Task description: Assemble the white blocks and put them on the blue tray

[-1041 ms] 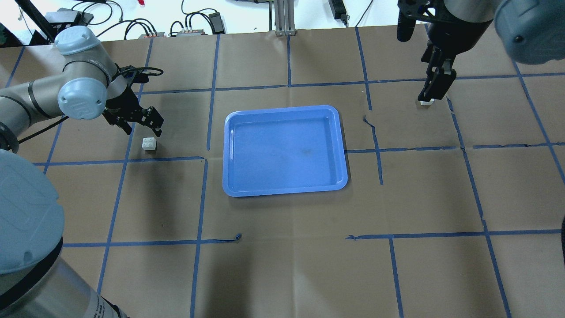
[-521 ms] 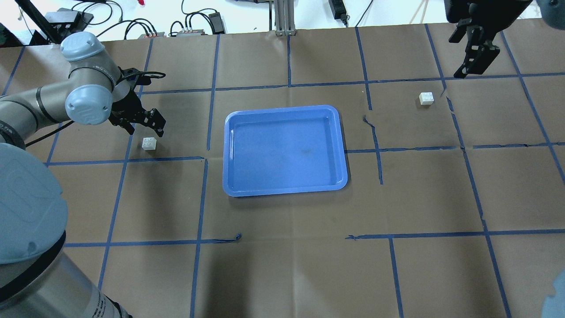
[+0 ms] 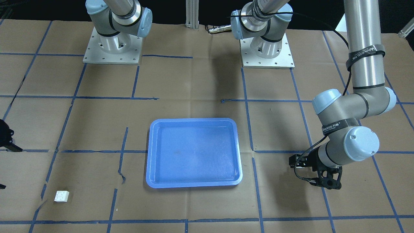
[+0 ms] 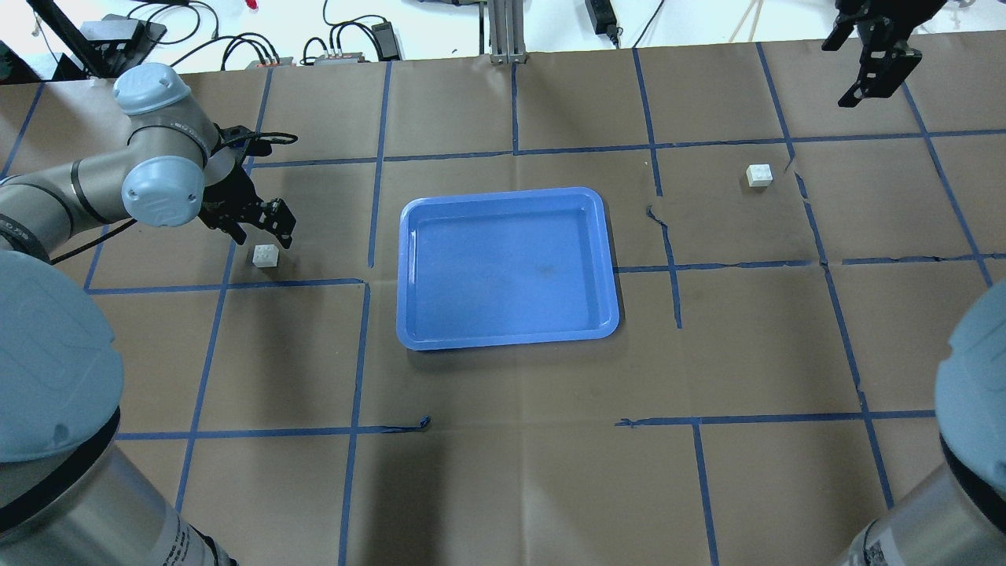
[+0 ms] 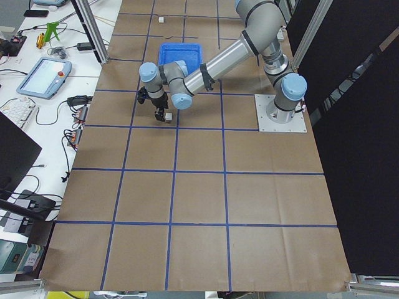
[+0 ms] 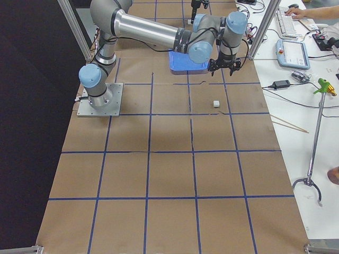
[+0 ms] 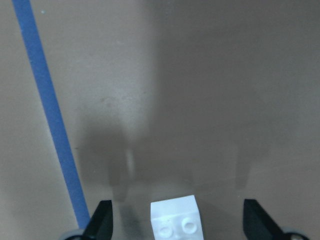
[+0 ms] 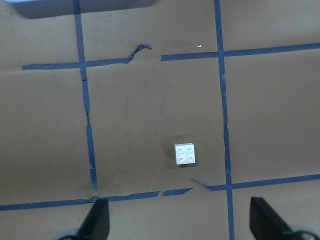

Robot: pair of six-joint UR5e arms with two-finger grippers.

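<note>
My left gripper is going to pick up the white block by its plain sides next, so the block's studs stay free for assembly.
One white block [image 4: 266,255] lies on the brown paper left of the blue tray [image 4: 405,267]. My left gripper [image 4: 263,236] is open and low just behind it. In the left wrist view the block [image 7: 177,222] sits between the two fingertips [image 7: 102,220] without touching them. In the front view the left gripper [image 3: 326,183] hides this block. The other white block [image 4: 759,174] lies free at the far right, studs up. My right gripper [image 4: 845,79] is open, raised and empty beyond it. The right wrist view shows that block [image 8: 185,153] well below. The tray holds nothing.
Blue tape lines and some tears cross the brown paper. Cables and power boxes [image 4: 338,55] lie past the table's far edge. The arm bases [image 3: 266,48] stand on plates at the robot's side. A bench with a keyboard and pendant [image 6: 294,53] runs along the table's edge.
My right gripper was high up one second ago; it has come down a little and moved sideways, with the far-right block still on the paper. My left gripper has come closer to its block.
</note>
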